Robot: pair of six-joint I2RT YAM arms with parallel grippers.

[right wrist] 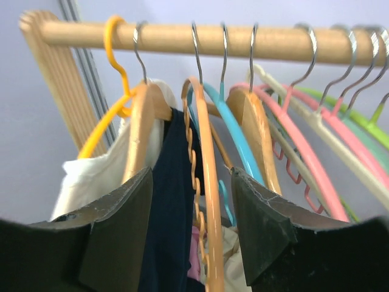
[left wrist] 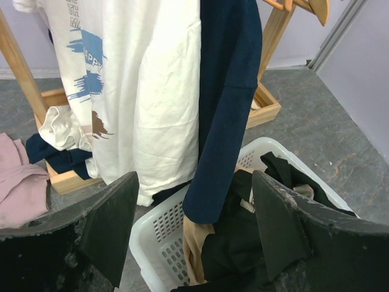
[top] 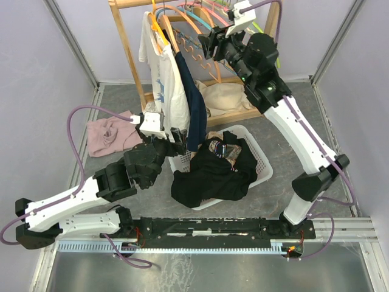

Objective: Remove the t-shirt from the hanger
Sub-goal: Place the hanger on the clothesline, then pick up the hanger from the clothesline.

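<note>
The navy t-shirt (top: 193, 103) has to come off the hanger. My right gripper should next grab the t-shirt at its shoulder, by the wooden hanger's near end (top: 180, 57).
A navy t-shirt (top: 193, 103) hangs from the wooden rail (right wrist: 213, 39), next to a white printed t-shirt (top: 167, 85). In the right wrist view the navy cloth (right wrist: 173, 201) sits between a wooden hanger (right wrist: 141, 128) and a notched orange hanger (right wrist: 206, 182). My right gripper (right wrist: 191, 207) is open just below the rail, with the navy cloth and orange hanger in the gap between its fingers. My left gripper (left wrist: 194, 225) is open low down, facing the navy shirt's hanging hem (left wrist: 228, 91) without gripping it.
A white laundry basket (top: 261, 164) holding black clothes (left wrist: 255, 243) stands under the shirts. Several empty coloured hangers (right wrist: 316, 152) crowd the rail to the right. A pink garment (top: 109, 134) lies on the floor at left. Cream cloth (top: 222, 97) rests on the rack base.
</note>
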